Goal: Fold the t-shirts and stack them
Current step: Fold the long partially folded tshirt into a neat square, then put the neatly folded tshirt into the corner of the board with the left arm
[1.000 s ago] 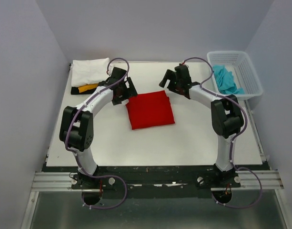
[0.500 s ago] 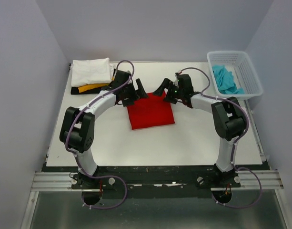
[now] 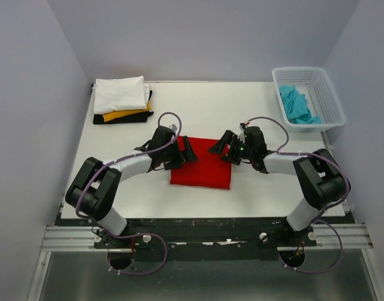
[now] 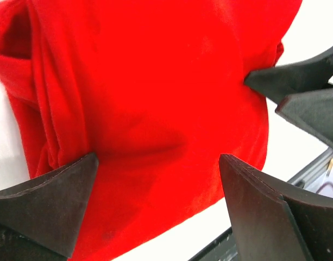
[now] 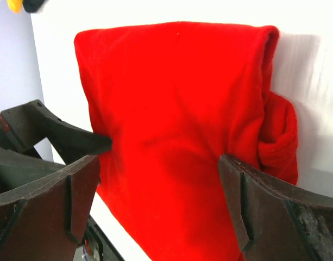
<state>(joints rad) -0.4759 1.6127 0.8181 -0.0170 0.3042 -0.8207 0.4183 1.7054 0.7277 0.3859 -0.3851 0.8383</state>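
My left gripper takes hold of the folded red t-shirt's layered side nearest the stack next, which keeps the t-shirt's folds together to stack it.
The bright red t-shirt lies folded into a rough square on the white table, near the middle front. My left gripper is open over its far left part, with red cloth filling the gap between the fingers in the left wrist view. My right gripper is open over the far right part, its jaws spread across the shirt. Each gripper's fingers show in the other's wrist view. A folded stack of white, yellow-orange and black shirts sits at the far left. The turquoise shirt lies in the basket.
The white lattice basket stands at the far right corner. The table's front edge and the metal rail lie just below the red shirt. Grey walls close in both sides.
Both arms have swung in from the far side and lowered onto the red shirt. The shirt has shifted towards the front edge of the table.
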